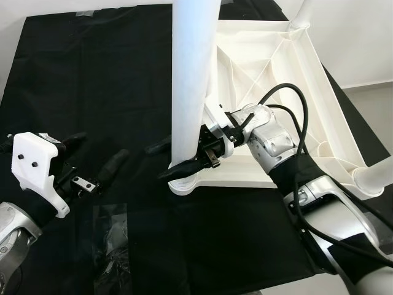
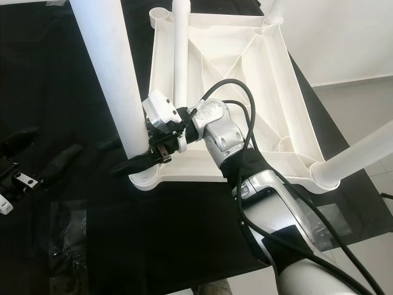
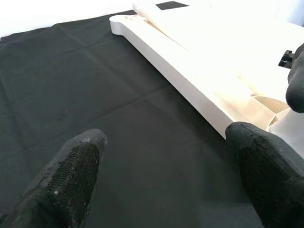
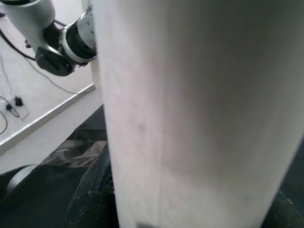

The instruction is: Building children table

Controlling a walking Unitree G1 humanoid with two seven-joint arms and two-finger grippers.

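Observation:
My left gripper grabs the leg by its bare middle part (image 1: 191, 83) next, because my right gripper's fingers crowd the leg's base.
A white children's table (image 1: 276, 67) lies upside down on a black cloth (image 1: 92, 74). One white leg (image 1: 191, 80) stands upright in the table's near left corner socket (image 1: 184, 183). My right gripper (image 1: 175, 158) is shut on this leg near its base, one black finger on each side; close up, the leg (image 4: 199, 114) sits between the fingers (image 4: 92, 199). My left gripper (image 1: 92, 153) hovers open over the cloth, to the left of the leg, holding nothing. Its fingertips (image 3: 71, 175) point toward the table's edge (image 3: 180, 71).
Other legs stand in the far right corner (image 1: 305, 12) and the near right corner (image 1: 374, 178), and another lies loose along the table's left side (image 2: 180, 49). A clear plastic bag (image 1: 110, 239) lies on the cloth near its front edge. Grey floor (image 1: 374, 104) lies to the right.

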